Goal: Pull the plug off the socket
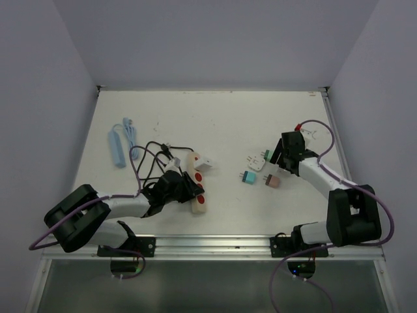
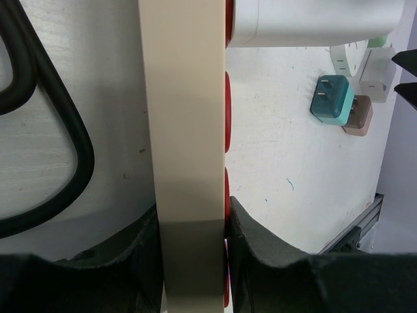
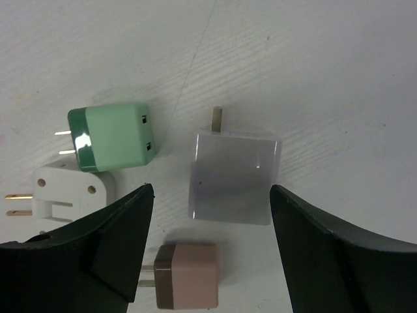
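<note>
The white plug needs my right gripper next, on opposite sides of its protruding body (image 1: 204, 163), to come off.
The socket (image 1: 197, 186), a long cream power strip with red outlets, lies left of centre. My left gripper (image 1: 182, 188) is shut on it, and in the left wrist view the fingers (image 2: 254, 241) press both long sides of the strip (image 2: 186, 117). A white plug (image 1: 204, 163) (image 2: 313, 23) sits in the strip's far end. My right gripper (image 1: 275, 158) (image 3: 212, 189) is open and apart from the strip. A pale grey cube plug (image 3: 234, 176) lies loose on the table between its fingers, touching neither.
Loose plugs lie near the right gripper: green (image 3: 111, 137), white (image 3: 65, 195), brown (image 3: 189, 275) and teal (image 1: 247, 177). A black cord (image 1: 153, 156) coils left of the strip. A light blue power strip (image 1: 117, 147) lies at the far left.
</note>
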### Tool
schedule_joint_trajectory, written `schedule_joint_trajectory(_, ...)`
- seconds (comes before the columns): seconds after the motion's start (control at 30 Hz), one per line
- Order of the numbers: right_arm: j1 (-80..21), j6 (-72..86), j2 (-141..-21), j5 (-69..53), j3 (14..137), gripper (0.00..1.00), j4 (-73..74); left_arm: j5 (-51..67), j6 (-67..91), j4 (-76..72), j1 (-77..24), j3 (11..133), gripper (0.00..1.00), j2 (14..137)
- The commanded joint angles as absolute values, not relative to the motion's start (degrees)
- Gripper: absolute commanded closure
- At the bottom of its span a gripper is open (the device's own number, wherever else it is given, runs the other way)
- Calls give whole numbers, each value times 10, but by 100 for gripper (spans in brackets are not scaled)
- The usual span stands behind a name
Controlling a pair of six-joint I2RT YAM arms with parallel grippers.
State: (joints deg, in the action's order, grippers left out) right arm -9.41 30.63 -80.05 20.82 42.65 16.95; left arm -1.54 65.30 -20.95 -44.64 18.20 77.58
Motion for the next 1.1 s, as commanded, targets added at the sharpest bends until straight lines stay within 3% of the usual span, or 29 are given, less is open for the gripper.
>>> schedule_joint_trajectory(0.0,-93,319,-759,145,430,24,181,-26,612,-124,-446,154,100,790)
schedule_joint_trajectory(0.2,-100,344,-708,-54,425,23,137,-15,605,-136,-446,155,100,799)
schedule_joint_trajectory(0.33,-126,372,-707,-144,426,14,78,-8,599,-143,-446,158,100,802)
schedule_joint_trajectory(0.57,-224,429,-764,-195,464,1,10,6,592,-154,-446,158,100,804)
schedule_joint_trajectory(1.07,-337,462,-899,-193,518,1,-70,33,583,-173,-446,163,100,822)
